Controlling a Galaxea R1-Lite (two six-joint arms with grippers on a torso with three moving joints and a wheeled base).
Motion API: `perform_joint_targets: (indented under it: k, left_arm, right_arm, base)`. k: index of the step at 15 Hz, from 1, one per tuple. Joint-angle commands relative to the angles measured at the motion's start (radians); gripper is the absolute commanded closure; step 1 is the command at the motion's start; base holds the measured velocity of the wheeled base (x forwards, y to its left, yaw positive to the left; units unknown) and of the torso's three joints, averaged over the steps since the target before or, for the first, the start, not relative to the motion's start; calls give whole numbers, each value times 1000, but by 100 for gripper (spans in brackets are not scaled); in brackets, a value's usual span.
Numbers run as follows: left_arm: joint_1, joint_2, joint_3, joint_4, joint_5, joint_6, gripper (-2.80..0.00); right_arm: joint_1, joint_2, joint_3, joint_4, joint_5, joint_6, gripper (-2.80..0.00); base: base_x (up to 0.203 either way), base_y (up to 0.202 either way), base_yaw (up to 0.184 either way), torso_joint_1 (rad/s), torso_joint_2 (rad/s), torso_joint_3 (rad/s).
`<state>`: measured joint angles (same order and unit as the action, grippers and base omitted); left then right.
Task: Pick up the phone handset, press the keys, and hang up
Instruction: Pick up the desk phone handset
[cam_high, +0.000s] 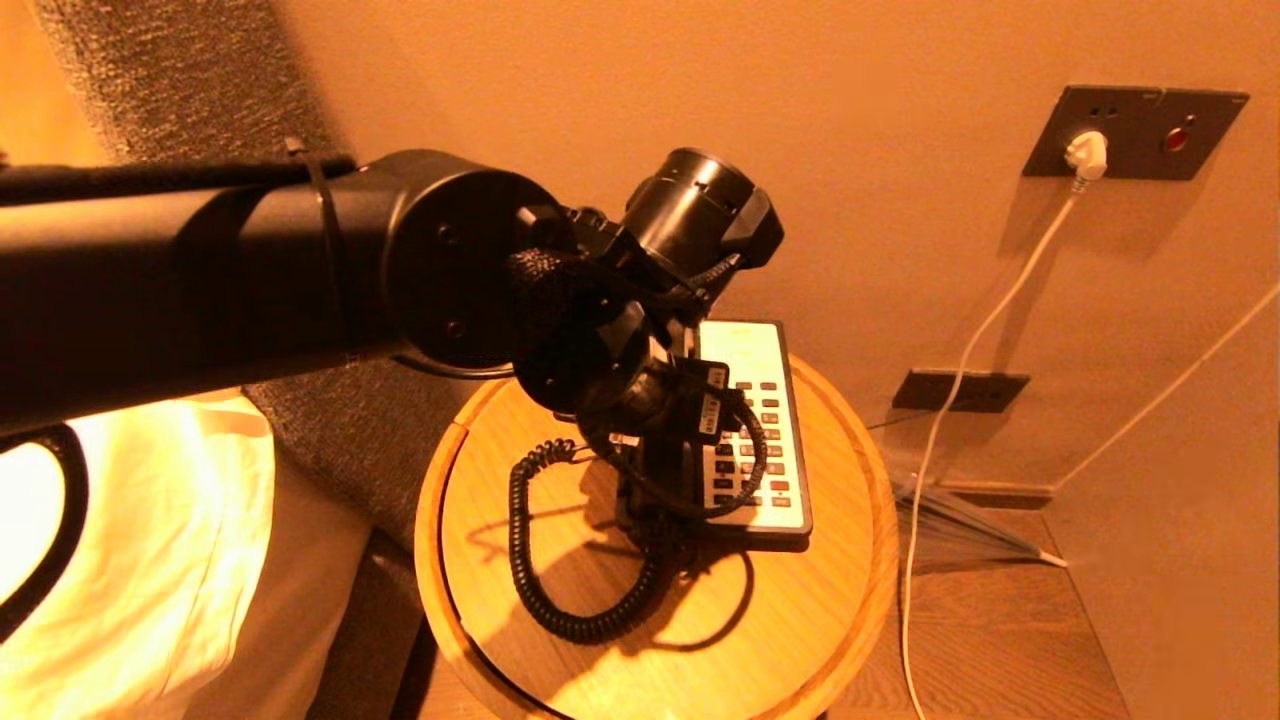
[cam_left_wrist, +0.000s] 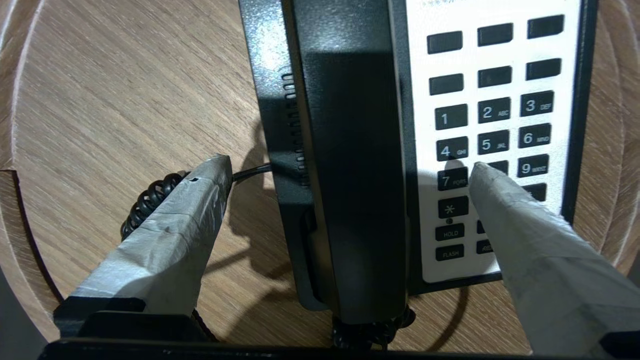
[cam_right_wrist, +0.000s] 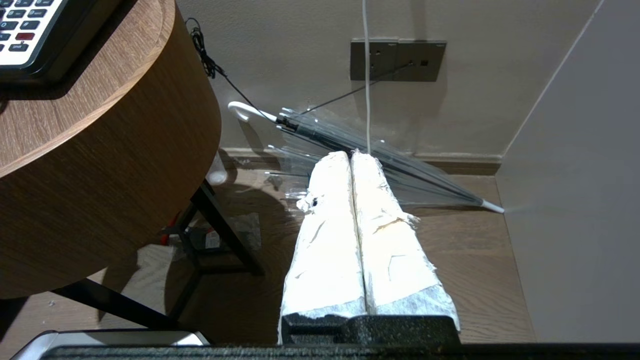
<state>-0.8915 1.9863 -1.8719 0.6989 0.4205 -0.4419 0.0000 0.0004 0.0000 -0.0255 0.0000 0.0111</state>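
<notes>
My left gripper grabs the phone handset by its long middle bar (cam_left_wrist: 358, 171) next and lifts it off its base before pressing the keys.
The black phone handset (cam_left_wrist: 345, 175) lies in its cradle on the left side of the black-and-white phone base (cam_high: 770, 350), on a round wooden table (cam_high: 800, 640). Its coiled cord (cam_high: 530, 560) loops over the tabletop. My left gripper (cam_left_wrist: 350, 167) hangs open just above the handset's lower half. One taped finger (cam_left_wrist: 200, 200) is over the wood beside the base. The other finger (cam_left_wrist: 505, 200) hovers above the keys (cam_left_wrist: 495, 115), near the 8. Nothing is gripped. In the head view my left arm (cam_high: 450, 260) hides the handset. My right gripper (cam_right_wrist: 352, 155) is shut and empty, low beside the table.
A clear folded umbrella (cam_right_wrist: 380, 160) lies on the floor against the wall. A white cable (cam_high: 960, 380) runs down from a wall socket (cam_high: 1130, 130). White bedding (cam_high: 150, 520) and a grey headboard (cam_high: 340, 430) stand left of the table.
</notes>
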Motion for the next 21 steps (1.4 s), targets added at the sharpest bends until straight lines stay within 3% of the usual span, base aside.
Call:
perform_joint_targets:
  k: [1,4,5,21]
  left_arm:
    - [0,0,-1,4,3,-4,-280]
    - [2,6,0,4,3,-4,-280]
    - [2,15,-3,-2,5,-10,0]
    - [2,-52,-4,6,42,-11,0]
  right_arm:
    - [0,0,9,-1,0,0,0]
    - [0,0,11,-1,0,0,0]
    - [0,0,9,-1,0,0,0]
    - [0,0,9,-1,0,0,0]
  base:
    - [0,0,0,0,0,0]
    - [0,0,0,0,0,0]
    - [0,0,0,0,0,0]
    - [0,0,0,0,0,0]
